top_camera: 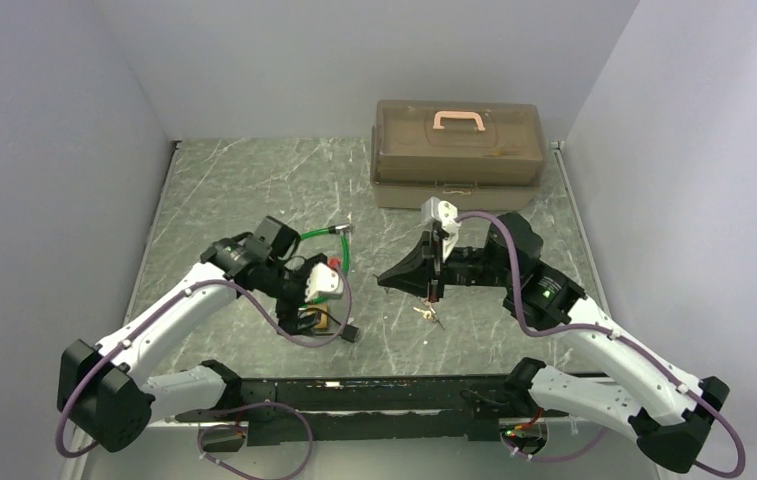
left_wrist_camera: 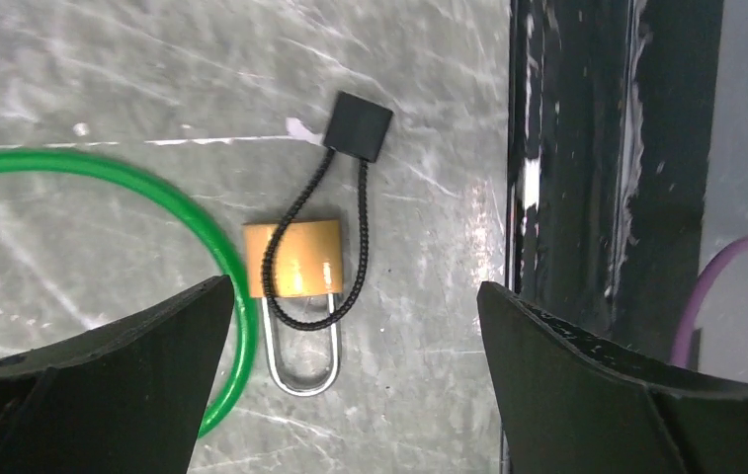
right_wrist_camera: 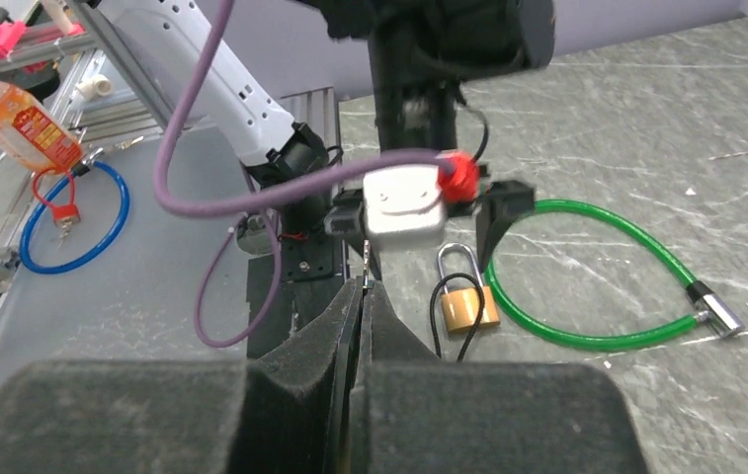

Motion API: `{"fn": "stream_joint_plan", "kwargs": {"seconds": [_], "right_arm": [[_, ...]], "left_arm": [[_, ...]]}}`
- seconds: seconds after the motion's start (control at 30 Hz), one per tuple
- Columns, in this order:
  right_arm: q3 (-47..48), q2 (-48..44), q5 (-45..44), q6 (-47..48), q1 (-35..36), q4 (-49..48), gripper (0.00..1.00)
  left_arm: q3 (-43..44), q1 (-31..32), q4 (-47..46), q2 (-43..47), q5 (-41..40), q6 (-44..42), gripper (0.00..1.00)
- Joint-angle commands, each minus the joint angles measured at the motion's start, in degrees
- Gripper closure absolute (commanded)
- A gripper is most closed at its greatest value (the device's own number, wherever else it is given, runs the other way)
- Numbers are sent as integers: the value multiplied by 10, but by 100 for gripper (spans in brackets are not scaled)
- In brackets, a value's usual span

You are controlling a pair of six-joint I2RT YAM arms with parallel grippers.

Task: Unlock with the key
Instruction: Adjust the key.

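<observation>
My left gripper reaches and grabs the square black padlock (top_camera: 350, 333) (left_wrist_camera: 360, 125) by its sides next. That leaves the padlock's end opposite the cord free to unlock with the key.
The brass padlock (left_wrist_camera: 292, 259) lies flat on the table with its silver shackle (left_wrist_camera: 302, 355) towards my left wrist camera. The black cord of a square black padlock lies across the brass padlock and its shackle. My left gripper (left_wrist_camera: 353, 326) is open above them, the brass padlock nearer its left finger. The brass padlock also shows in the top view (top_camera: 316, 320) and the right wrist view (right_wrist_camera: 468, 304). My right gripper (right_wrist_camera: 362, 286) is shut on the key, whose thin silver tip (right_wrist_camera: 365, 259) sticks out past the fingertips. It points left (top_camera: 382, 282). A small key bunch (top_camera: 426, 313) shows under it.
A green cable lock (top_camera: 329, 240) curves round the brass padlock's far side (left_wrist_camera: 192, 212). A brown toolbox (top_camera: 457, 140) stands at the back. The black rail (left_wrist_camera: 597, 197) runs along the near table edge. A bottle (right_wrist_camera: 19, 118) and a blue cable loop (right_wrist_camera: 78, 222) lie off the table.
</observation>
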State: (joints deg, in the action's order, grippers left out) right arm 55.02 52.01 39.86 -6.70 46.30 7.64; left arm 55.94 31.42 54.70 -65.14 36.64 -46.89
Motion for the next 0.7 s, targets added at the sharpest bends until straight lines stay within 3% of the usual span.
{"fn": "stream_joint_plan", "kwargs": {"seconds": [0.0,0.3,0.67], "right_arm": [[-8,-38,-44,-15,-2,-1,100],[-3,-66,-69,-21,-15,28,100],[15,-62,-8,-30,-83,37,100]], "left_arm": [[-47,31,-52,-10,-10,-135,1],[-123,129,-235,-75,-25,-155,1],[-120,149,-286,-157,-66,-140,9]]}}
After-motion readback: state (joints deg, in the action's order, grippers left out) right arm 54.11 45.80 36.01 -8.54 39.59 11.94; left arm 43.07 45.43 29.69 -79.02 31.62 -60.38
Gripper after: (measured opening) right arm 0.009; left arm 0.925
